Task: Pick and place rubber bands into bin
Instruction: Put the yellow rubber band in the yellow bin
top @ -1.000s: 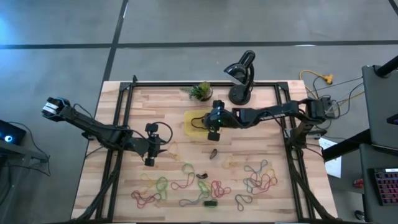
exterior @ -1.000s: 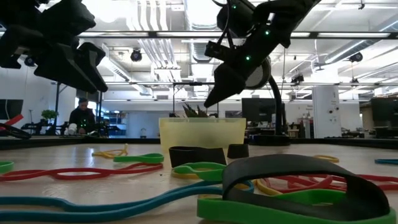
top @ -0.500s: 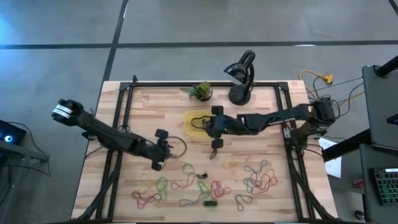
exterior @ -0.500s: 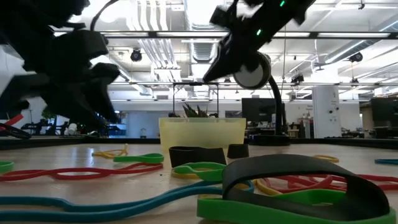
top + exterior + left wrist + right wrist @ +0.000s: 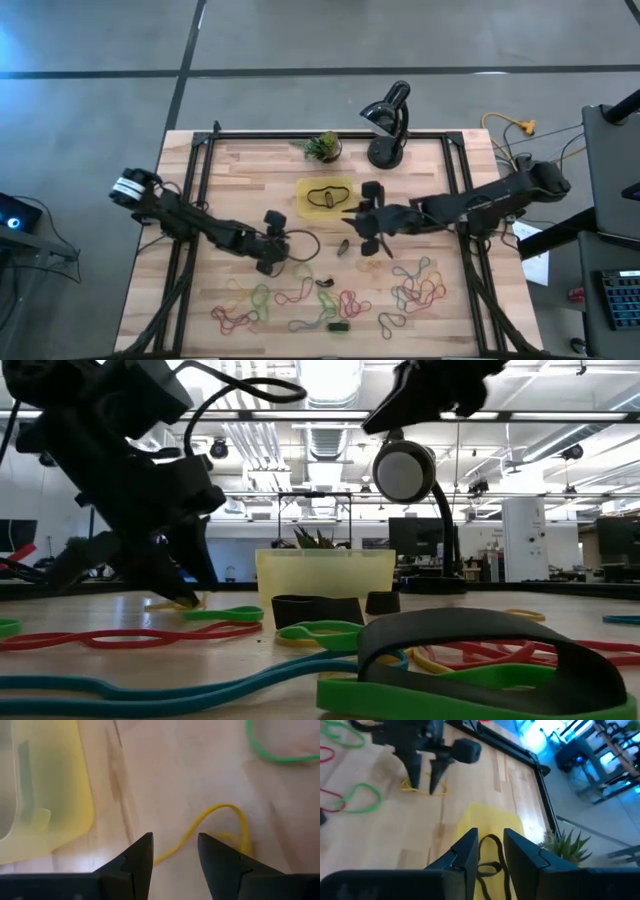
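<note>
I will pick up the yellow rubber band by its thin piece (image 5: 178,845) next with my left gripper. Then I can carry it into the yellow bin (image 5: 55,785).
The bin (image 5: 325,197) is a translucent-yellow tray on the table's far middle, and a dark rubber band (image 5: 490,856) lies inside it. Many coloured rubber bands (image 5: 330,295) are scattered over the near half. My left gripper (image 5: 175,840) is open and low over the table, left of and nearer than the bin. Its fingers stand on either side of a thin yellow rubber band (image 5: 220,820) that lies flat on the wood. My right gripper (image 5: 490,837) is open and holds nothing. It hovers high, just right of the bin (image 5: 492,822), pointing toward it.
A black desk lamp (image 5: 388,120) and a small potted plant (image 5: 323,147) stand at the far edge behind the bin. A short dark band (image 5: 343,247) lies between the two grippers. More bands lie in a heap near right (image 5: 420,285). Black frame rails (image 5: 190,200) run along both sides.
My left gripper has swung toward the table's right and near edge and come down over the yellow band. My right gripper has drawn back from above the bin toward the right and risen. The dark band stays in the bin.
</note>
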Action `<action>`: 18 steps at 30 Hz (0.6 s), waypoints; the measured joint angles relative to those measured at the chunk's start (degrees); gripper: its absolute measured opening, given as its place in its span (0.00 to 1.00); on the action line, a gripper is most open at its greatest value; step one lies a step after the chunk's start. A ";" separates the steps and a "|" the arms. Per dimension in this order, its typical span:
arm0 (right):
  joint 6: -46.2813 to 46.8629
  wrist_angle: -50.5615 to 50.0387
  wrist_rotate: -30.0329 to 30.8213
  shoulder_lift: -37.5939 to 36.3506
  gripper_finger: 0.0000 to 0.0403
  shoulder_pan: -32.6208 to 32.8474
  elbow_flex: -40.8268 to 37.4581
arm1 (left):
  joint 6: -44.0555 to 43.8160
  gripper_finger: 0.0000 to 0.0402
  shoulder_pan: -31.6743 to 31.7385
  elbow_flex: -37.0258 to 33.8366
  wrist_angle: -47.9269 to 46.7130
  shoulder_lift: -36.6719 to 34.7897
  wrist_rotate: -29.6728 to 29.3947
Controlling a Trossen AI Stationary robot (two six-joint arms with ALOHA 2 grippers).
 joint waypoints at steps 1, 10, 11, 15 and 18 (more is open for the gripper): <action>0.13 -0.03 0.47 -0.60 0.21 0.62 -0.34 | 0.27 0.35 0.24 0.04 0.19 0.21 -0.02; 0.97 -0.15 1.74 -2.73 0.17 3.31 -1.67 | 0.84 0.22 1.99 -0.20 2.84 0.35 2.20; 0.99 -0.06 1.73 -2.75 0.17 3.36 -1.75 | 1.02 0.19 2.08 -0.20 2.74 0.35 2.31; 0.99 -0.37 3.66 -2.60 0.15 3.43 -1.85 | 2.32 0.03 2.08 -0.20 2.58 0.26 2.32; 1.33 -0.42 4.38 -2.64 0.14 3.47 -1.85 | 2.36 0.01 2.08 -0.20 2.54 -0.01 1.31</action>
